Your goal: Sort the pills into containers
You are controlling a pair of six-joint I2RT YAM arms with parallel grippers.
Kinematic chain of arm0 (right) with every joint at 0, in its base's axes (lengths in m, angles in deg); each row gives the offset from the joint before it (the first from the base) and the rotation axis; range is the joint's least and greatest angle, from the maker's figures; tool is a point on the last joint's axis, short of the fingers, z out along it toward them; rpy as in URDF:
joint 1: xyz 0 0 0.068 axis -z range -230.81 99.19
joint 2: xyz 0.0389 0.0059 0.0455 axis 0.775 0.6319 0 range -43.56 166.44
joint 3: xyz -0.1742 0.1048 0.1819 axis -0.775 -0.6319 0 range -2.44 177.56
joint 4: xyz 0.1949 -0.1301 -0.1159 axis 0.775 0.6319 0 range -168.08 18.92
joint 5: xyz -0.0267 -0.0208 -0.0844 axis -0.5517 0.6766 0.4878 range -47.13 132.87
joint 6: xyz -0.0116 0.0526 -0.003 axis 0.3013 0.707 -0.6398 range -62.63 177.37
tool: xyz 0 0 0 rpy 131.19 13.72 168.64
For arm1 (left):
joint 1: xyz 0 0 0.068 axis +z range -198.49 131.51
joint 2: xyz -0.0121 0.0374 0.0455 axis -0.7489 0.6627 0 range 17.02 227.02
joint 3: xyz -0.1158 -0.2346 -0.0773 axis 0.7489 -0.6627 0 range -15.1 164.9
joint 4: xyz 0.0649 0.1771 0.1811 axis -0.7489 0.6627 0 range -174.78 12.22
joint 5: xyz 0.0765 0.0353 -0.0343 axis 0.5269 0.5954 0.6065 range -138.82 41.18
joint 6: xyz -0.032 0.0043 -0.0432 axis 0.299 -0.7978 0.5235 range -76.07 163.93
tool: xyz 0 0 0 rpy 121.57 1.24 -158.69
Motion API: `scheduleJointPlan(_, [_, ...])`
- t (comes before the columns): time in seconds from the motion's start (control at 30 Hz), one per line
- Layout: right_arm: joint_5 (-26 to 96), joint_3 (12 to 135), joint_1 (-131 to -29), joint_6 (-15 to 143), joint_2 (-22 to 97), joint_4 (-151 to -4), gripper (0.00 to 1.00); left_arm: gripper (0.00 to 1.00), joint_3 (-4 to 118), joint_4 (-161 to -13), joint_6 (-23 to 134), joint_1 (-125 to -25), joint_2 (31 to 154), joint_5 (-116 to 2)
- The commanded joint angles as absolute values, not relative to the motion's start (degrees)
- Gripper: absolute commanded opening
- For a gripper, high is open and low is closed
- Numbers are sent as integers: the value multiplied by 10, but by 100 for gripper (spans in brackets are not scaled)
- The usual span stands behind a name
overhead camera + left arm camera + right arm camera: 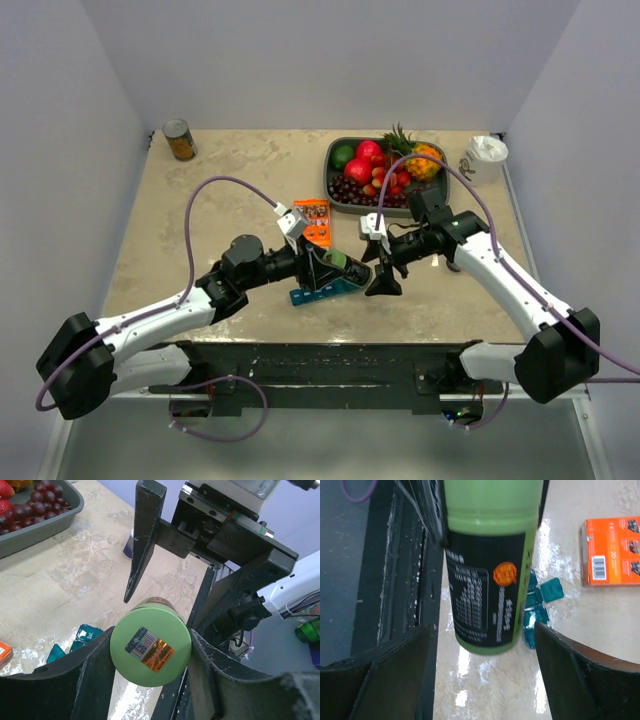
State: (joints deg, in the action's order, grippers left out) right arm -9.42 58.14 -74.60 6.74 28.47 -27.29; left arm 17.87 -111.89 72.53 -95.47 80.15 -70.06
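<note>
The bottle should next be held by its dark labelled body (357, 272) (486, 592) with my right gripper, so that the green cap stays free to open.
My left gripper (150, 647) is shut on a small green bottle (150, 648), its fingers (95, 667) pressed against both sides, holding it above the table (200, 215). The bottle (338, 262) hangs over the teal containers strip (318, 291), whose lidded compartments show beside it (540, 605) and under it (82, 636). My right gripper (485, 645) stands open, facing the bottle (490, 580), with its fingers either side of the bottle's lower end and apart from it. No pills show.
An orange box (314, 222) lies just behind the strip. A grey tray (331, 188) of fruit stands at the back right, with a white cup (486, 158) beside it. A can (180, 140) stands at the back left.
</note>
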Motion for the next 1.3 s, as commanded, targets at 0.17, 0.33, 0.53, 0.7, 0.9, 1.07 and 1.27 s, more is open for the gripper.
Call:
scheduleJointPlan(0.17, [-178,618,-774,153,326,-332,84,0,187,-1220,757,-970,815,-658])
scheduleJointPlan(0.33, [-174,595,-774,197,319,-374,75,0,174,-1245,772,-970,812,-645])
scheduleJointPlan(0.53, [-213,586,-774,224,320,-400,65,0,167,-1265,786,-970,811,-646])
scheduleJointPlan(0.7, [-236,593,-774,202,323,-381,31,0,159,-1275,792,-971,804,-639])
scheduleJointPlan(0.9, [-227,593,-774,132,305,-326,0,8,150,-1275,787,-970,791,-640])
scheduleJointPlan(1.07, [-202,585,-774,87,286,-304,0,66,143,-1257,762,-969,765,-648])
scheduleJointPlan(1.27, [-164,568,-774,75,272,-305,0,92,154,-1143,686,-967,703,-612])
